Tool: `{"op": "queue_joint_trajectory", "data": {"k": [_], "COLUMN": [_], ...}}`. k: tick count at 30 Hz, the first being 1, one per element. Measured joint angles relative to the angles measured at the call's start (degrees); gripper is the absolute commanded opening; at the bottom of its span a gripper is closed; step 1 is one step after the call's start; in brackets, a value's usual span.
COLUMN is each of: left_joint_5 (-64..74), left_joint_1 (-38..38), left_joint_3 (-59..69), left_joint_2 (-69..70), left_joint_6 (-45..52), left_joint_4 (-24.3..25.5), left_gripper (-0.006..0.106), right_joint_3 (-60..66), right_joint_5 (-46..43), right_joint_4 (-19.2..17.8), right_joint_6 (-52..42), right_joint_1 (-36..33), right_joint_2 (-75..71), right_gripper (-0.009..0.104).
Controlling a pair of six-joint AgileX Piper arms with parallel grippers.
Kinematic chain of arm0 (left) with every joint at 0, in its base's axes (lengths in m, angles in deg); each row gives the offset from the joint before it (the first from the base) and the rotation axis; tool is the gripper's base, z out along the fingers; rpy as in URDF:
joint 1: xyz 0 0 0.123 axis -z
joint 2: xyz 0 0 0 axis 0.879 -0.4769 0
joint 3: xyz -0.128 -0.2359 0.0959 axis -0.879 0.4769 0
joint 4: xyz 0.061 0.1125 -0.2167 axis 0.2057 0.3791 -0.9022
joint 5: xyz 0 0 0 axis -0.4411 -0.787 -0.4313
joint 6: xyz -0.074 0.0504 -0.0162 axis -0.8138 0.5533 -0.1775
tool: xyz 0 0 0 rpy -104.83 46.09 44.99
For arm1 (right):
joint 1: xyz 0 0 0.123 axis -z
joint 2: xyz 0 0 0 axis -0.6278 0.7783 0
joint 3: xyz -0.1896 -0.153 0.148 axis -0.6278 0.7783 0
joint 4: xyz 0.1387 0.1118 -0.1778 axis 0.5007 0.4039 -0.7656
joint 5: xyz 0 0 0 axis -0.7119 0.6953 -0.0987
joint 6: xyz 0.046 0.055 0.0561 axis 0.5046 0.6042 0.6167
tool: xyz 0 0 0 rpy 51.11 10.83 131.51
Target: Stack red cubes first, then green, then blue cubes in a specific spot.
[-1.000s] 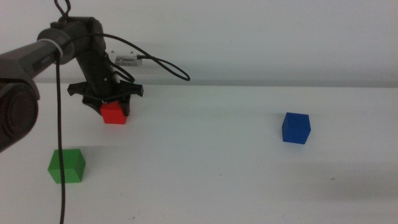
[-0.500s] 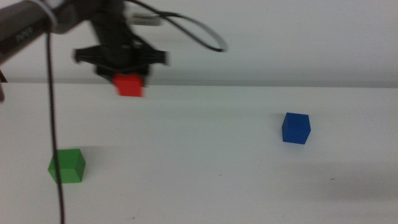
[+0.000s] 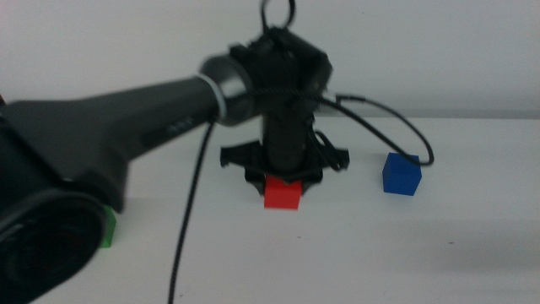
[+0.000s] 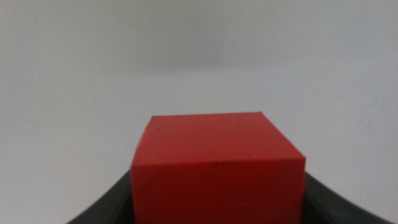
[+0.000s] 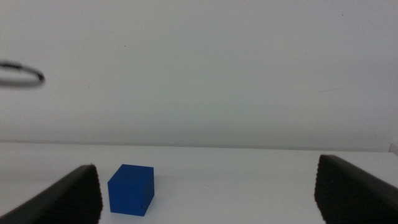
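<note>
The left gripper needs to keep holding the red cube and lower it about 7 cm before letting go, because the red cube's lower edge (image 3: 282, 207) is still above the white table.
My left gripper (image 3: 282, 191) reaches in from the left to the middle of the white table and is shut on the red cube (image 3: 282, 194), low over the surface. The red cube fills the left wrist view (image 4: 217, 165) between the jaws. The blue cube (image 3: 401, 174) sits on the table to the right of it, and shows in the right wrist view (image 5: 131, 188). The green cube (image 3: 108, 228) is mostly hidden behind the left arm at the left. My right gripper (image 5: 208, 193) is open and empty, out of the middle view.
The left arm's black cable (image 3: 380, 127) loops across in front of the blue cube's top corner. A white wall stands at the table's far edge.
My left gripper has carried the red cube from the far left of the table up and then right to the middle. The green and blue cubes have not moved.
</note>
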Motion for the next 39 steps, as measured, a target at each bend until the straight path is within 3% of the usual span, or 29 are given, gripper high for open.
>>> {"op": "queue_joint_trajectory", "data": {"k": [22,39], "left_joint_5": [-5.29,-7.75], "left_joint_1": [0.14,0.14], "left_joint_3": [0.0,0.0], "left_joint_2": [-6.93,-7.48], "left_joint_6": [-0.14,-0.14], "left_joint_4": [-6.1,-6.1], "left_gripper": [-0.002,-0.002], "right_joint_3": [0.0,0.0], "right_joint_5": [0.0,0.0], "right_joint_4": [0.0,0.0], "right_joint_6": [0.0,0.0], "right_joint_1": [0.0,0.0], "right_joint_2": [0.0,0.0], "right_gripper": [0.091,0.091]}}
